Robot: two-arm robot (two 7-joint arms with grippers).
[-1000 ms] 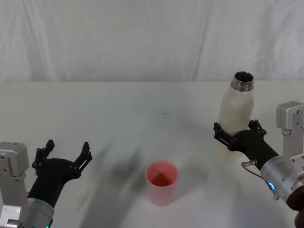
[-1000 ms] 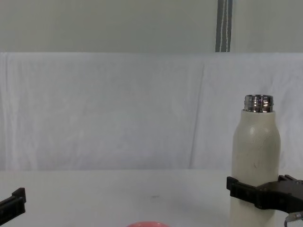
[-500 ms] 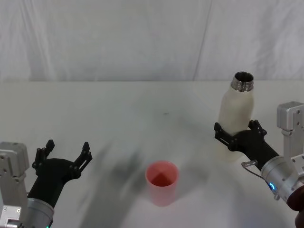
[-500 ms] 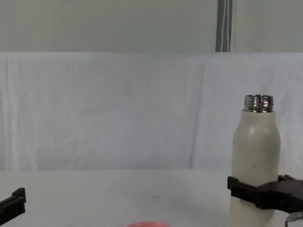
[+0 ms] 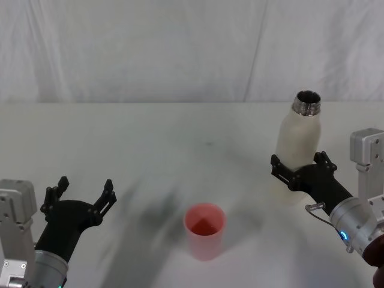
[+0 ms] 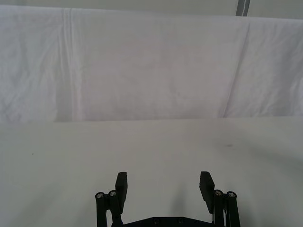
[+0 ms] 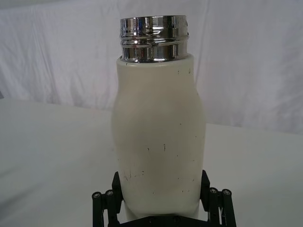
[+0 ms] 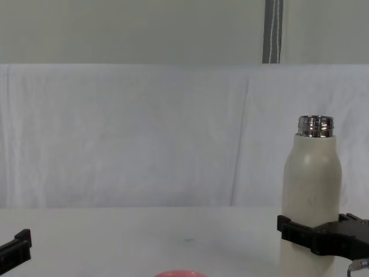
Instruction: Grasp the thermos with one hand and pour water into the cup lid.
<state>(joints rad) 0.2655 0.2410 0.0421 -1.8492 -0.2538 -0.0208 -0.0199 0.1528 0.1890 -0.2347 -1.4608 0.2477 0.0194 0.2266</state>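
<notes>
The cream-white thermos is already held by its lower body [image 7: 161, 189] in my right gripper and should be brought to the pink cup lid and tilted next, so that it can pour water into it.
The cream-white thermos [image 5: 299, 144] stands upright and uncapped at the right of the white table, its steel neck bare. My right gripper [image 5: 298, 161] is closed around its lower body, one finger on each side against the wall [image 7: 161, 182]. The chest view shows the same hold low on the thermos [image 8: 311, 190]. The pink cup stands mouth up near the table's front centre, well left of the thermos; its rim [image 8: 179, 273] peeks in at the chest view's lower edge. No water shows. My left gripper [image 5: 84, 193] hovers open at the front left, holding nothing [image 6: 164, 182].
A white cloth hangs as a backdrop behind the table [image 5: 180, 138]. A grey pole [image 8: 272, 32] rises behind the backdrop. Bare tabletop lies between the cup and the thermos.
</notes>
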